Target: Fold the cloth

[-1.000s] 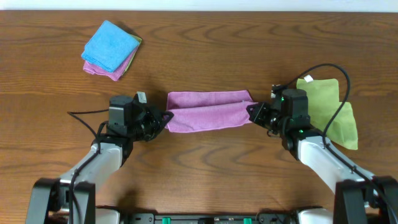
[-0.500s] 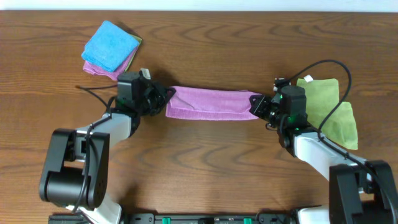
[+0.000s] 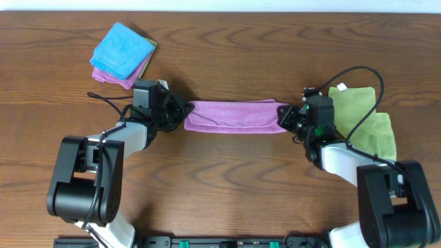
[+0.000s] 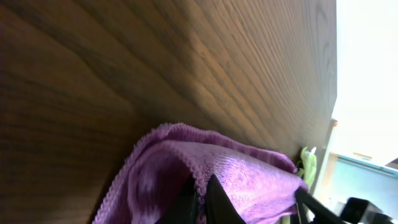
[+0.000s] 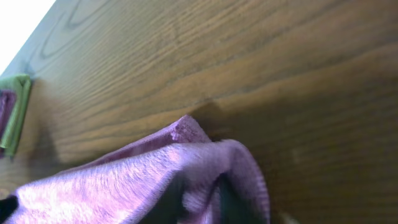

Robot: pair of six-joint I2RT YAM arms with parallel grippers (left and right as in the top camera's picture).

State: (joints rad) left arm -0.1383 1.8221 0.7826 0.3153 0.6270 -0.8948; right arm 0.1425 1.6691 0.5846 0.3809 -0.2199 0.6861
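Note:
The pinched hem lies close along the lower layer's far edge, so now it is time for my left gripper to release the purple cloth.
A purple cloth point(image 3: 234, 115) lies stretched as a narrow folded band across the table's middle. My left gripper point(image 3: 180, 113) is shut on its left end, and the pinched hem shows in the left wrist view point(image 4: 200, 186). My right gripper point(image 3: 284, 117) is opening at its right end, where the cloth point(image 5: 186, 174) drapes over the fingers just above the wood. Both arms reach in low from the sides.
A stack of folded cloths with a blue one point(image 3: 122, 52) on top sits at the back left. A green cloth point(image 3: 365, 120) lies at the right, behind my right arm, with a black cable looping over it.
Both grippers have carried the cloth's near edge away from me over the far edge, so the cloth has become a narrower band. Both arms have swung toward the table's back.

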